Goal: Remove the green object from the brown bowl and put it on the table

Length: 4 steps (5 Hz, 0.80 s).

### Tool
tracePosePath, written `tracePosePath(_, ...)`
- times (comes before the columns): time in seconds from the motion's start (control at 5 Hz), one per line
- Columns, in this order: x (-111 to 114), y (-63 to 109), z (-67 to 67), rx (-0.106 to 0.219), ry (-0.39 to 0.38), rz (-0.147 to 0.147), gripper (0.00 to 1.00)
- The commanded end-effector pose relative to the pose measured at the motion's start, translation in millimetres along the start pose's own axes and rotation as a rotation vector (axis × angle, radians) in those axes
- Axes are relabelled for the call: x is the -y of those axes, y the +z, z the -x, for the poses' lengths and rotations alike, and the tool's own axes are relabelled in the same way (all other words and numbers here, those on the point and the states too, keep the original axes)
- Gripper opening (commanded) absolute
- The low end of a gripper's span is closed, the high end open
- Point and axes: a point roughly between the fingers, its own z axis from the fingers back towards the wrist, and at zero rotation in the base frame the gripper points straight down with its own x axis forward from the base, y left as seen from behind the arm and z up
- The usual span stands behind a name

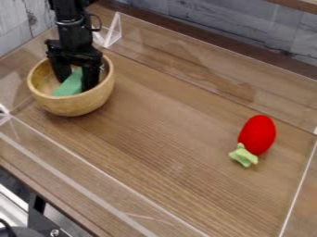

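Observation:
My black fingers stand beside the upper end of the green block (70, 84) inside the brown bowl, so it is time to close and catch it now.
The brown bowl (72, 100) sits at the left of the table (173, 139). Inside it lies the green object (69, 85), a light green block leaning against the bowl's inner wall. My gripper (74, 74) points straight down into the bowl, open, with its black fingers (57, 70) standing on either side of the block's upper end. The arm hides part of the block and the bowl's far rim. I cannot tell whether the fingers touch the block.
A red strawberry-like toy (257, 135) with a green stem lies at the right of the table. Low clear plastic walls (295, 199) edge the tabletop. A grey plank wall stands behind.

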Motion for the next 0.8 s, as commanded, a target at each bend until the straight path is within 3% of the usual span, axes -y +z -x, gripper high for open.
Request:
tracePosePath(0.0,-7.0,7.0,-4.3,0.026,-0.003,-0.002,1.00)
tracePosePath(0.4,-6.5,3.4,-4.5,0.013,-0.009,0.014,1.00)
tracePosePath(0.6,-6.5,9.4,-3.7,0.020,-0.003,0.022,0.00)
